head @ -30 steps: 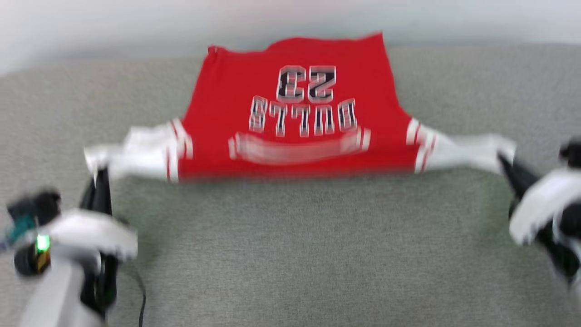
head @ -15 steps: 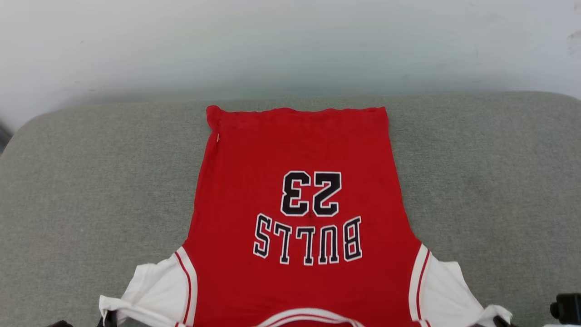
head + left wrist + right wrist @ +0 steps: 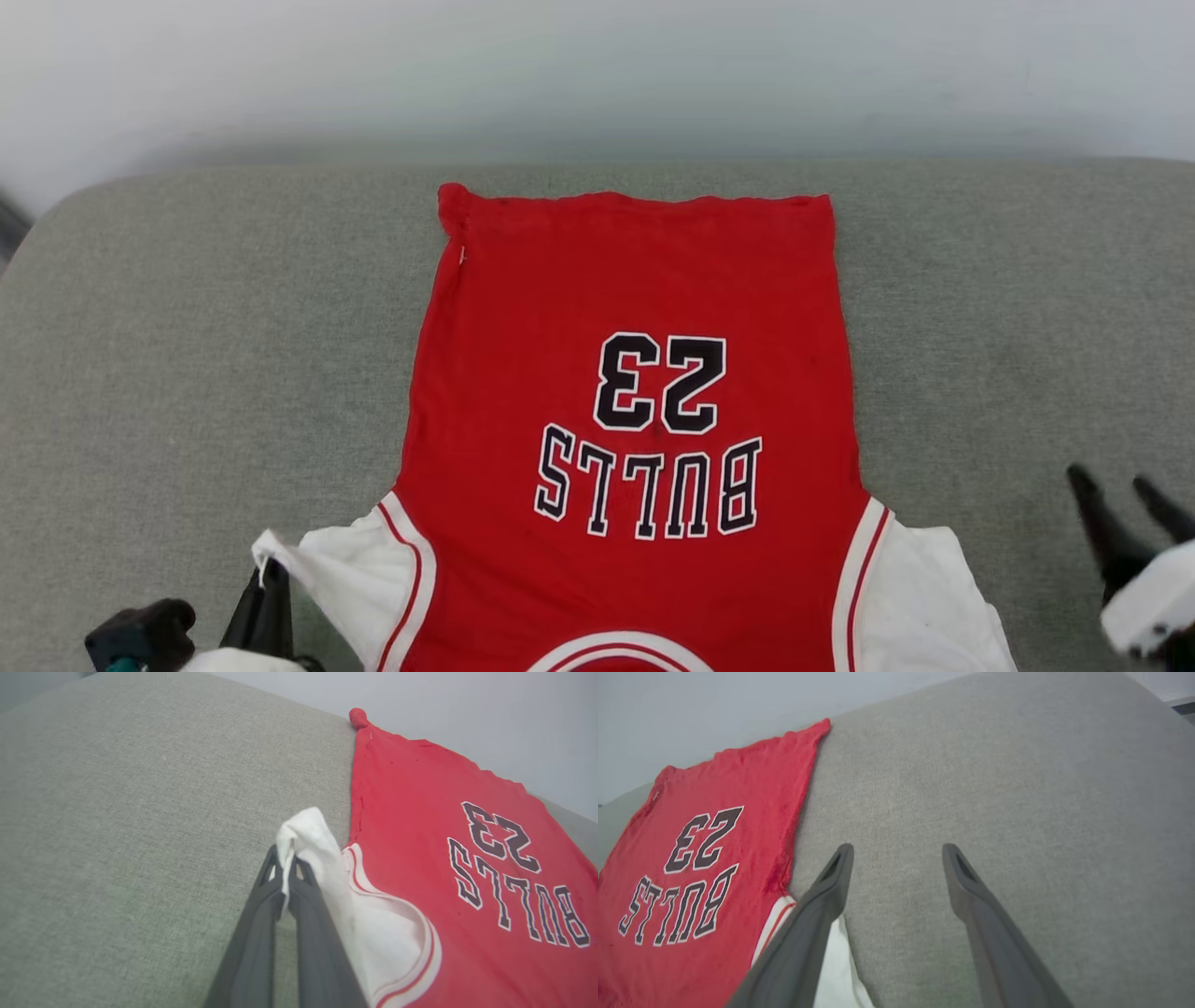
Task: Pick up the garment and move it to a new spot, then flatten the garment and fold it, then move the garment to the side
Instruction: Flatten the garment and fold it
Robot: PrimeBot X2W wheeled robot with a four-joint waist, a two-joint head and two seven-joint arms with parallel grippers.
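I should next use my right gripper to pick up the red garment by its hem corner (image 3: 455, 200). Then I can fold it lengthwise along with the red garment's sleeve (image 3: 347, 560).
The garment (image 3: 635, 280) is a bright red short-sleeved shirt with white sleeves, printed BULLS 23. It lies spread flat on the grey cushion, hem at the far side, collar toward me. My left gripper (image 3: 266, 574) is shut on the tip of the white left sleeve (image 3: 303, 830), lifting it a little off the cushion; the left gripper (image 3: 283, 858) pinches that sleeve tip in its wrist view. Out to the right of the white right sleeve (image 3: 924, 597), my right gripper (image 3: 1120, 485) stands open above bare cushion. The right gripper (image 3: 896, 851) holds nothing, with the garment (image 3: 705, 844) to its left.
The grey fabric cushion (image 3: 187, 327) spreads wide on both sides of the shirt. A pale wall (image 3: 597, 65) rises behind its far edge. The cushion's rounded left corner (image 3: 56, 205) shows at the far left.
The right gripper has opened and let go of the right sleeve, which now lies on the cushion. The head camera shifted. The left gripper keeps its hold.
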